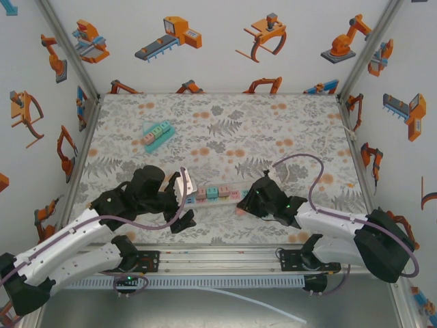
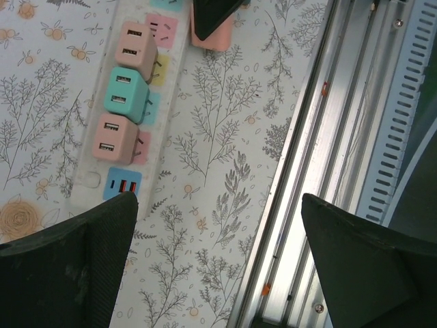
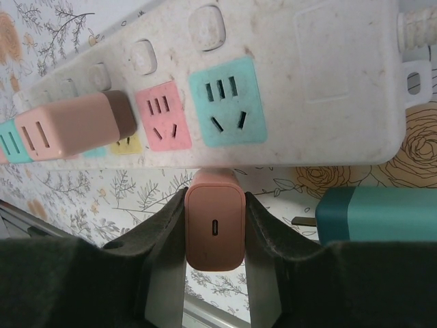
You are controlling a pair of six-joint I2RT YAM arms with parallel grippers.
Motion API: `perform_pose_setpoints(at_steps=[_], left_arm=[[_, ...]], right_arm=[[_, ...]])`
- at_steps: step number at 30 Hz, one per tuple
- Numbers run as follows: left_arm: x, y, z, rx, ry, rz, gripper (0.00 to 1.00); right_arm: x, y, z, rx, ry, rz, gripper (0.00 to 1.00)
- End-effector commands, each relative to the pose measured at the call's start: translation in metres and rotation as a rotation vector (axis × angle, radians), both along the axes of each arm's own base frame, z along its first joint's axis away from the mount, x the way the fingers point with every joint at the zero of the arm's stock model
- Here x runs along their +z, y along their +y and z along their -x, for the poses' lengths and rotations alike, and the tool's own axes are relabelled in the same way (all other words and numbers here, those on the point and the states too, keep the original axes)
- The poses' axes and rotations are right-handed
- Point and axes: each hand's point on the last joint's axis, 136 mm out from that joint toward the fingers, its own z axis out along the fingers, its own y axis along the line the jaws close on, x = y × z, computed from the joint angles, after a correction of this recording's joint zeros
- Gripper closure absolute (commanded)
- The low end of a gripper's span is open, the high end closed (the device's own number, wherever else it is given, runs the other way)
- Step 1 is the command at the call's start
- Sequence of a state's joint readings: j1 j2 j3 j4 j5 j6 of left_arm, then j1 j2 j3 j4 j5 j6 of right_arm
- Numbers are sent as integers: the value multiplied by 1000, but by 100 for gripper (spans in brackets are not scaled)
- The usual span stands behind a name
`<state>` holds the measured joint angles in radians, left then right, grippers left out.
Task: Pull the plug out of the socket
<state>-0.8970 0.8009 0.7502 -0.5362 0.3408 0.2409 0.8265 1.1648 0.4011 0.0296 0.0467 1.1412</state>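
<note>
My right gripper releases the salmon-pink plug (image 3: 215, 229) next, since flat, empty table is below the plug and it would land beside the power strip.
The white power strip (image 3: 328, 82) lies on the patterned table with several coloured sockets. My right gripper (image 3: 215, 232) is shut on a salmon-pink plug (image 3: 215, 229), which is out of the sockets and sits against the strip's near side edge. A teal socket (image 3: 225, 102) and a pink socket (image 3: 162, 116) stand bare. In the left wrist view, three plugs stay in the strip: pink (image 2: 135, 48), teal (image 2: 124, 94) and pink (image 2: 113, 139). My left gripper (image 2: 218, 225) hangs open over the table beside the strip's USB end (image 2: 121, 184), holding nothing.
A dark teal plug (image 3: 375, 215) lies loose on the table right of the held plug. A second teal strip (image 1: 157, 134) with plugs lies at the back left. The metal rail (image 2: 328, 171) runs along the table's near edge.
</note>
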Motion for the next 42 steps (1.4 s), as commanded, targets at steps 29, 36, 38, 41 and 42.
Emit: perform_pose_setpoints(at_steps=[29,36,38,41,42], left_arm=[[-6,8,-8,62,-35,-36,3],[-4,20,-44,330,-48,-2,2],[-5,25,-55,434,-37,24,1],[-2,36,-70,583,-28,78,1],[-1,42,-75,640,-24,93,2]], right_arm=[[35,-34,5,-9,-51,171,53],[90,-43,-15,59,-260,291,53],[114,-44,-23,106,-372,346,52],[156,-39,-35,219,-578,435,50],[170,-31,-36,296,-665,458,50]])
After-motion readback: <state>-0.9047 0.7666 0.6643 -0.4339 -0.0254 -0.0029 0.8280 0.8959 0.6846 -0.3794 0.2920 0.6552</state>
